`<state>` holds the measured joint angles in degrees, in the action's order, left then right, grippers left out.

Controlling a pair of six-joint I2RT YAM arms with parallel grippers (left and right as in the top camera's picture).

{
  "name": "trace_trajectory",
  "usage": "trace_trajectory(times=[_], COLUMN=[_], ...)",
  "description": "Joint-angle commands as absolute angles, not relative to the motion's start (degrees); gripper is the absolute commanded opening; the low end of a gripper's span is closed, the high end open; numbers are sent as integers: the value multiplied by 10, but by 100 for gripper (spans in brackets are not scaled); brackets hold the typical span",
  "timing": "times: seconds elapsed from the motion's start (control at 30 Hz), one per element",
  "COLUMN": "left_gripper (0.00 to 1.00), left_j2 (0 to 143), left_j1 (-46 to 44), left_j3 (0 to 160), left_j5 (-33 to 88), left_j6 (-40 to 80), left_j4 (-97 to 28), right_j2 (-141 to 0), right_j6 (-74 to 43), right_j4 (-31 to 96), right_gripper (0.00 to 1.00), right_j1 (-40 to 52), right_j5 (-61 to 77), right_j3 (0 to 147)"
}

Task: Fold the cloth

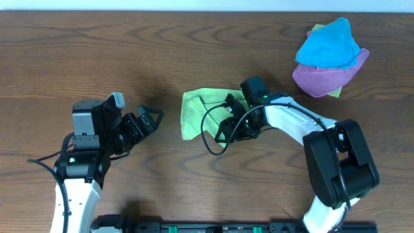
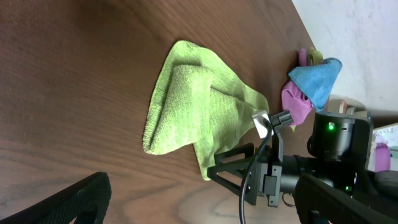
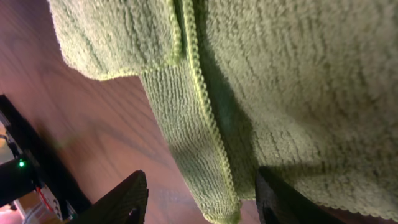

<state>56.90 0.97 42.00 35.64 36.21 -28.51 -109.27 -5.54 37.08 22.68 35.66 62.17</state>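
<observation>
I should grab the cloth with my right gripper by its hemmed near corner to spread and fold it. That leaves the cloth's left side free for my left gripper.
The cloth is a lime-green towel lying bunched and partly doubled over at the table's middle. In the left wrist view the cloth shows overlapping layers and a pointed corner toward the right arm. My right gripper sits at the cloth's near right corner. In the right wrist view its jaws stand apart, and a hemmed fold of the cloth hangs between them without being pinched. My left gripper is wide open well above the bare wood left of the cloth, not touching it.
A bright blue cloth lies heaped on a purple cloth at the far right of the table. A black rail runs along the near edge. Bare wood lies left of and behind the green towel.
</observation>
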Motion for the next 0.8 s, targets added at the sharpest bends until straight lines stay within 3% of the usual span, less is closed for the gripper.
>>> trace_trajectory(times=[0.0, 0.23, 0.63, 0.77], left_gripper=[96, 96, 96, 96], left_j2=[570, 570, 570, 570], left_j1=[8, 8, 8, 8], left_j3=[434, 434, 434, 434], left_j5=[362, 358, 358, 358], left_j6=[364, 364, 364, 364], left_j4=[-287, -286, -286, -286], right_j2=[-1097, -1097, -1097, -1097], right_j6=[-37, -37, -37, -37], right_j4=[375, 375, 375, 374], right_gripper=[54, 33, 30, 20], right_j1=[230, 230, 246, 252], right_j5=[370, 371, 371, 370], right_j3=[620, 620, 620, 620])
